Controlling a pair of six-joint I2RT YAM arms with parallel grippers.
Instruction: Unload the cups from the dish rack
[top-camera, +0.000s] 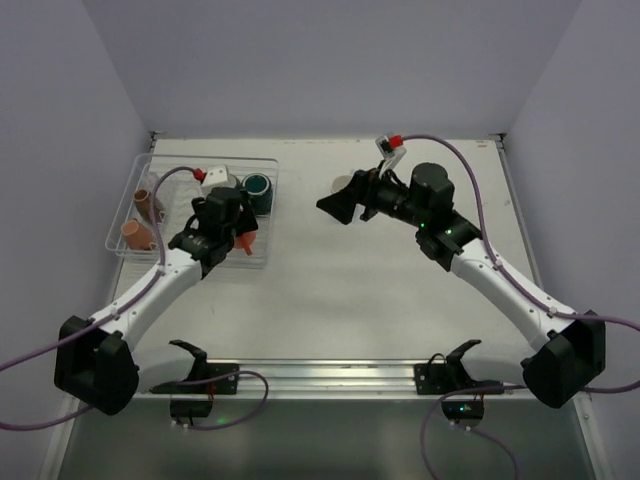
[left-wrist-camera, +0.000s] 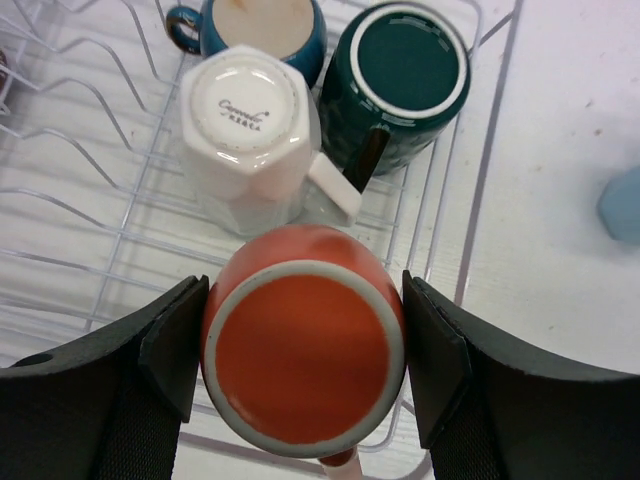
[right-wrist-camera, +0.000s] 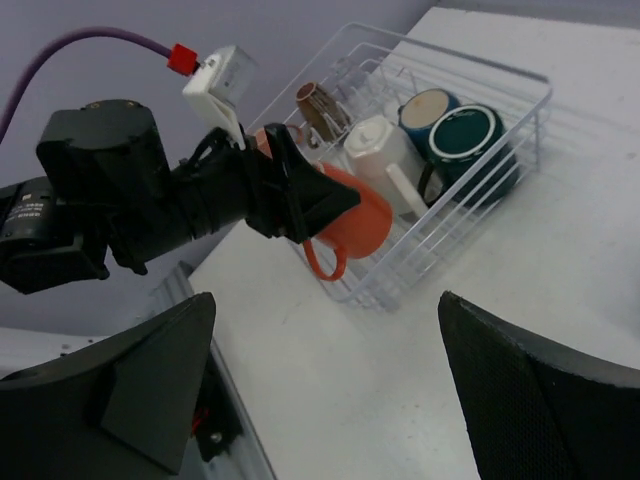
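My right gripper grips the orange cup by the open rim end (top-camera: 246, 239) (right-wrist-camera: 375, 226) next, opposite the left gripper, to set the cup upright.
My left gripper (top-camera: 236, 241) is shut on the orange cup (left-wrist-camera: 305, 360). It holds the cup bottom-up over the near right part of the see-through dish rack (top-camera: 268, 215). In the right wrist view the orange cup (right-wrist-camera: 352, 216) hangs with its handle down. Inside the rack (left-wrist-camera: 478, 190) are an upturned white cup (left-wrist-camera: 248, 130), an upturned dark teal mug (left-wrist-camera: 402, 80) and an upturned blue mug (left-wrist-camera: 262, 25). A brown cup (top-camera: 146, 200) and a pink cup (top-camera: 135, 234) sit at the rack's left end. My right gripper (top-camera: 335, 203) is open and empty over the table, right of the rack.
A light blue thing (left-wrist-camera: 622, 205) lies on the table right of the rack, cut off by the frame edge. The left arm (right-wrist-camera: 130, 200) fills the left of the right wrist view. Grey walls close the table at the back and sides.
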